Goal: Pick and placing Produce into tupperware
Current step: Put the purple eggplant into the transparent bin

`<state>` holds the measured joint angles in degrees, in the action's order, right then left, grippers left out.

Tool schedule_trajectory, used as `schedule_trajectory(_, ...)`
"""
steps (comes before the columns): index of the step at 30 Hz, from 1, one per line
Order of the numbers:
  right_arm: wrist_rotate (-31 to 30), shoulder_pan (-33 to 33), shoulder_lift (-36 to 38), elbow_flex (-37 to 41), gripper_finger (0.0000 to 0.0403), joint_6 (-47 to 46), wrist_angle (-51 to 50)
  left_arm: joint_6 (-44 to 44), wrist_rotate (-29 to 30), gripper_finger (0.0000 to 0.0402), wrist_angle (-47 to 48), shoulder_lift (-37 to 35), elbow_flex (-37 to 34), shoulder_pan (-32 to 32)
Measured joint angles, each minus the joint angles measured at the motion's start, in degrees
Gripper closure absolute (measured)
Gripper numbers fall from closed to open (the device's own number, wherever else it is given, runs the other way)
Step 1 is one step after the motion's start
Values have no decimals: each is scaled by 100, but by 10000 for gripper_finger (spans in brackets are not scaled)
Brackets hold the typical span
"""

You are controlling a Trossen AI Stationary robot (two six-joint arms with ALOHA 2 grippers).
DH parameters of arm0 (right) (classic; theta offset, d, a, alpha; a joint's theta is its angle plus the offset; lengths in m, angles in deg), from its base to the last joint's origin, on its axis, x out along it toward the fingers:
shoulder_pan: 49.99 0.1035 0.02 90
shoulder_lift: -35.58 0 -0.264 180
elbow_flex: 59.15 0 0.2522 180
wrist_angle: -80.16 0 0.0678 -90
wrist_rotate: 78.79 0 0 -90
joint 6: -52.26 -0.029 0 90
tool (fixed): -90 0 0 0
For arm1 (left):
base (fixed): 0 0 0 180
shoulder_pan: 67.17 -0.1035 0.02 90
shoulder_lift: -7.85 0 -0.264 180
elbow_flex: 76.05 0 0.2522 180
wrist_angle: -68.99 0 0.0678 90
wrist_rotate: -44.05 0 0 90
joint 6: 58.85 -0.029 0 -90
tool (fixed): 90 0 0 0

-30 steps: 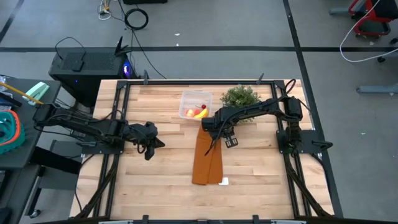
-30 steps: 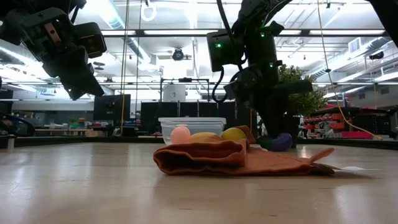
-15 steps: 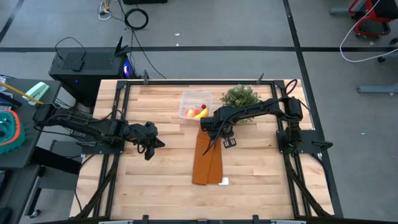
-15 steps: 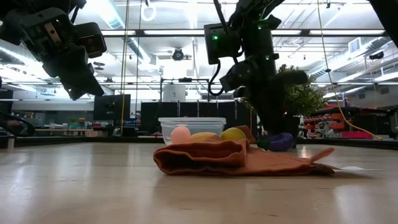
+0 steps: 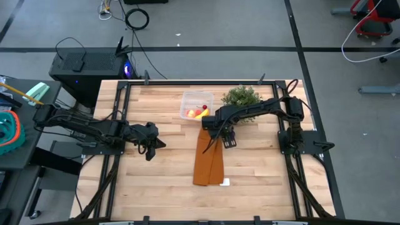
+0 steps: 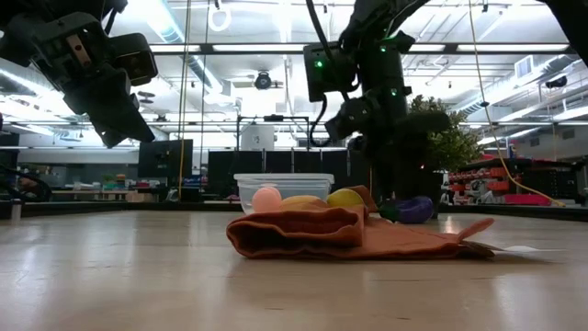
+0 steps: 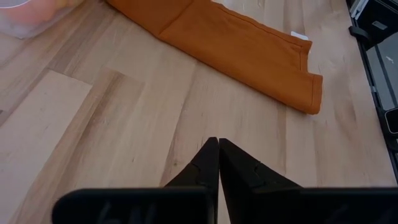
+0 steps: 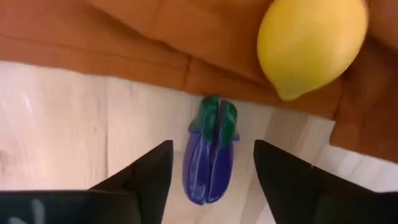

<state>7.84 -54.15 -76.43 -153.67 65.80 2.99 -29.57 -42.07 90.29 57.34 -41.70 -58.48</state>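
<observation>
My right gripper grabs the eggplant by its purple body (image 8: 208, 171) next, to place it into the tupperware.
The clear tupperware (image 5: 196, 104) stands at the far middle of the table with a yellow banana and small red pieces in it. A dark purple-blue piece with a green top (image 8: 210, 158) lies on the wood beside the orange-brown cloth (image 5: 209, 159). A yellow lemon (image 8: 311, 40) lies on the cloth's far end. My right gripper (image 8: 211, 180) is open just above the purple piece, one finger on either side of it, touching nothing. My left gripper (image 7: 214, 144) is shut and empty above bare wood at the table's left.
A green bushy potted plant (image 5: 240, 97) stands right of the tupperware, close behind my right arm. A pale pink round fruit (image 6: 266, 199) shows inside the tupperware (image 6: 283, 188). Bare wood lies between my left gripper and the cloth (image 7: 236, 50).
My right gripper has shifted a little toward the table's left above the purple piece; its fingers have just come apart. The fruits and the cloth have kept their places.
</observation>
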Motion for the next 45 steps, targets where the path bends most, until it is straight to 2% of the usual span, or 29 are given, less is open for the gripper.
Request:
schedule_trajectory(5,-66,20,0,137,153,-54,1,7,0,389,1,0,1,-1)
schedule_trajectory(12,-73,-37,0,139,164,-41,54,4,0,379,1,0,0,-1)
schedule_trajectory(25,65,-57,0,147,166,-6,75,9,0,385,1,0,-1,0)
schedule_trajectory(34,68,38,0,495,167,-218,86,46,-2,383,1,0,-1,-1)
schedule_trajectory(45,44,98,0,499,207,-458,537,44,-2,382,1,0,1,-1)
